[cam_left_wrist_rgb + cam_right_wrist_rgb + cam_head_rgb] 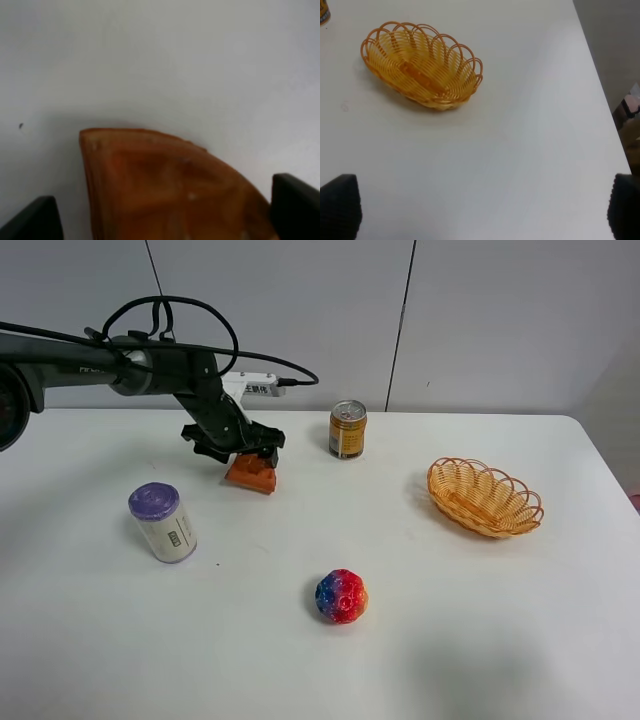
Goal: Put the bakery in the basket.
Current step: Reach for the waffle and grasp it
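Note:
I need to put the bakery (252,475) in the basket, so I should next grab the orange-brown wedge by its opposite sides with my left gripper.
The bakery (252,475) is an orange-brown wedge lying on the white table at the back left. My left gripper (238,448) is down over it and open. In the left wrist view the bakery (170,190) lies between the two black fingertips (35,220), with a gap on one side. The basket (535,510), golden woven wicker, stands empty at the right. It also shows in the right wrist view (479,75), well ahead of my right gripper (482,212), which is open and empty. The right gripper is out of the high view.
A gold drink can (347,429) stands behind the middle, right of the bakery. A white can with a purple lid (162,522) stands at the front left. A red-blue bumpy ball (341,596) lies at the front middle. The table's right edge (600,85) runs past the basket.

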`<state>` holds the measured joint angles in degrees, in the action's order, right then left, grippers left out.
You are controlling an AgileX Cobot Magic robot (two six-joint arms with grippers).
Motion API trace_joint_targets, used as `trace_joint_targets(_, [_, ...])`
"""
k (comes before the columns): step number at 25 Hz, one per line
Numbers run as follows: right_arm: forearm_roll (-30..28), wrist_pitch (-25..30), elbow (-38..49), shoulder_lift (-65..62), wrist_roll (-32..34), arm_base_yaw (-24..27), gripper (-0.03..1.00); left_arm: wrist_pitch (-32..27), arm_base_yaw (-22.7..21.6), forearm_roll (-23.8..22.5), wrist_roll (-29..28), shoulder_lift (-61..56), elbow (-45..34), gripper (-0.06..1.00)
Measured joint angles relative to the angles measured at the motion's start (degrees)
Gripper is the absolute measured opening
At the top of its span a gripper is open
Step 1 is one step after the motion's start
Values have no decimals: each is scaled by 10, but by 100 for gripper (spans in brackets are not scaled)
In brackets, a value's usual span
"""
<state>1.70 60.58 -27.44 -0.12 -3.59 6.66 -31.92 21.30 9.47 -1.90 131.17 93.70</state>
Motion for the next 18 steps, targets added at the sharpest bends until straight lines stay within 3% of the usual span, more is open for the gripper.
trace_joint_targets(13, [0, 0, 0, 0, 0, 0, 99, -5, 20, 16, -2, 18, 1, 80])
trace_joint_targets(15, [0, 0, 0, 0, 0, 0, 99, -5, 20, 24, -7, 18, 1, 71])
trace_joint_targets(18, [0, 0, 0, 0, 0, 0, 99, -7, 20, 38, -20, 20, 1, 46])
